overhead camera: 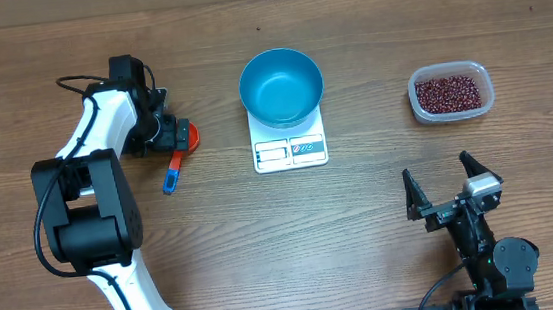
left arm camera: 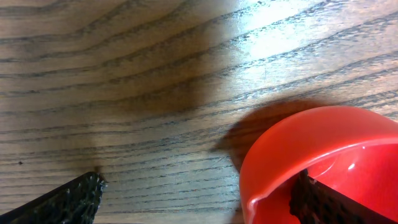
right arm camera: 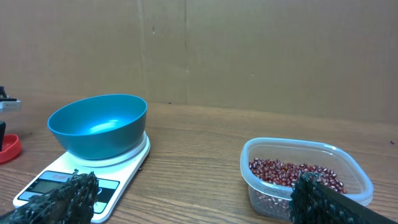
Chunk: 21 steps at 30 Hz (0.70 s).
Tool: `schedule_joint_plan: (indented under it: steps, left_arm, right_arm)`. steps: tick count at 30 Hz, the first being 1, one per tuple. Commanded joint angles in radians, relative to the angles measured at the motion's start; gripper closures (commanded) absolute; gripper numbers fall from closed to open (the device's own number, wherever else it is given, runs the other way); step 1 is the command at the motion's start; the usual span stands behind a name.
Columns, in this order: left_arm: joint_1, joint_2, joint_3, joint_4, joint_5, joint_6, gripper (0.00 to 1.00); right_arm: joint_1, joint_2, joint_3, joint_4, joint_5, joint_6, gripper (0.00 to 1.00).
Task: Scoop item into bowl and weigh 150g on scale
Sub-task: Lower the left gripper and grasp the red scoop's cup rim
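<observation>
I need to close my left gripper now. The scoop's rim (left arm camera: 251, 200) is between my fingers, with one finger inside the cup, so my left gripper would catch the scoop's rim and keep it.
The blue bowl (overhead camera: 281, 86) (right arm camera: 99, 124) stands empty on the white scale (overhead camera: 290, 152) (right arm camera: 134, 158) at the table's middle. The beans (overhead camera: 449, 92) (right arm camera: 292, 174) lie in a clear tub (overhead camera: 486, 102) (right arm camera: 305, 147) at the right. A red scoop (overhead camera: 188, 136) (left arm camera: 311, 143) with a blue handle (overhead camera: 173, 174) lies left of the scale. My left gripper (overhead camera: 169, 134) (left arm camera: 199, 186) is open astride the scoop's rim, one finger (left arm camera: 317, 202) inside the cup and the other (left arm camera: 74, 199) on the wood outside. My right gripper (overhead camera: 450, 190) (right arm camera: 193, 193) hangs open near the front edge, holding nothing.
Bare wood lies between the scale and the tub. A brown cardboard wall (right arm camera: 249, 50) rises behind the table. The left arm's white links (overhead camera: 95, 141) reach from the front left edge towards the scoop.
</observation>
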Motion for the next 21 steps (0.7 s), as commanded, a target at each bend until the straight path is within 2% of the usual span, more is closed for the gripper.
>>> schedule_joint_plan:
  steps: [1, 3, 9, 15, 21]
  left_arm:
    - [-0.001, 0.021, -0.009, 0.001, -0.020, 0.015, 0.23]
    - [-0.001, 0.021, -0.009, 0.002, -0.020, 0.015, 0.41]
    - [-0.001, 0.021, -0.009, 0.003, -0.020, 0.015, 0.60]
    - [-0.001, 0.021, -0.009, 0.004, -0.019, 0.015, 0.94]
    - [-0.001, 0.021, -0.009, 0.006, -0.019, 0.014, 0.96]
  right_arm:
    - [-0.007, -0.012, -0.011, 0.006, 0.000, -0.001, 0.00]
    - [-0.007, -0.012, -0.011, 0.006, 0.000, -0.001, 0.00]
    - [-0.007, -0.012, -0.011, 0.006, 0.000, -0.001, 0.00]
    - [-0.007, -0.012, -0.011, 0.006, 0.000, -0.001, 0.00]
    - [-0.007, -0.012, -0.011, 0.006, 0.000, -0.001, 0.00]
